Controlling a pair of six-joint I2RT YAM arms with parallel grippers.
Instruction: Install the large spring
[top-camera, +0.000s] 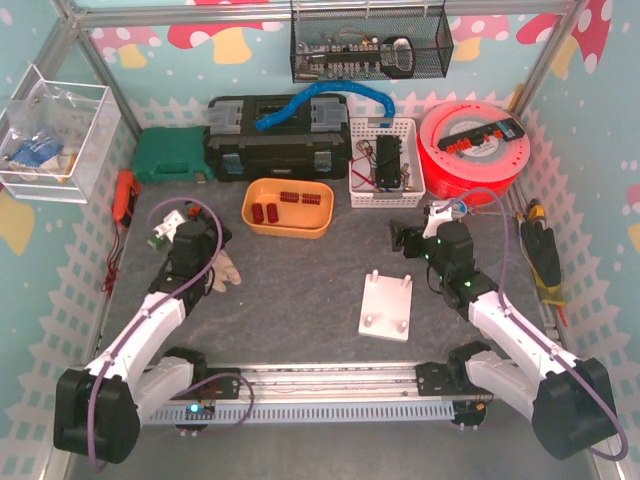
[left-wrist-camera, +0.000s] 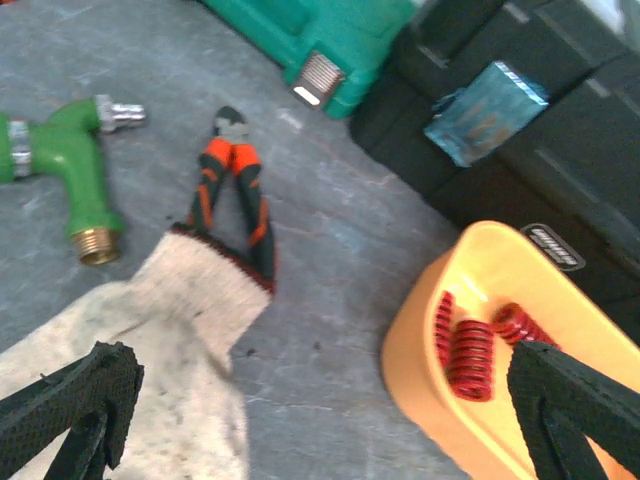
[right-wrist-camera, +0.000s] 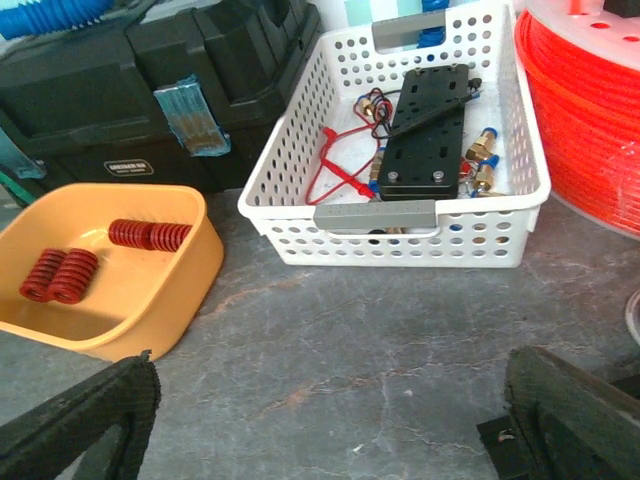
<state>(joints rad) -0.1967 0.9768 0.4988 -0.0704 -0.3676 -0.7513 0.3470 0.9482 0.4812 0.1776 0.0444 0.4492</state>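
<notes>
I need to grab a large spring across its coils with my left gripper next. The end facing the toolbox should stay free, so I can hand the spring to my right gripper.
An orange tray at the back middle holds red springs: two large ones at its left end and a row of two more of the same size. The large springs also show in the left wrist view and the right wrist view. A white baseplate with pegs lies at the middle front. My left gripper is open and empty, well above the table, left of the tray. My right gripper is open and empty, right of the tray.
A white glove, orange-handled pliers and a green pipe fitting lie by the left gripper. A white basket, black toolbox and orange spool stand behind. A green case sits back left.
</notes>
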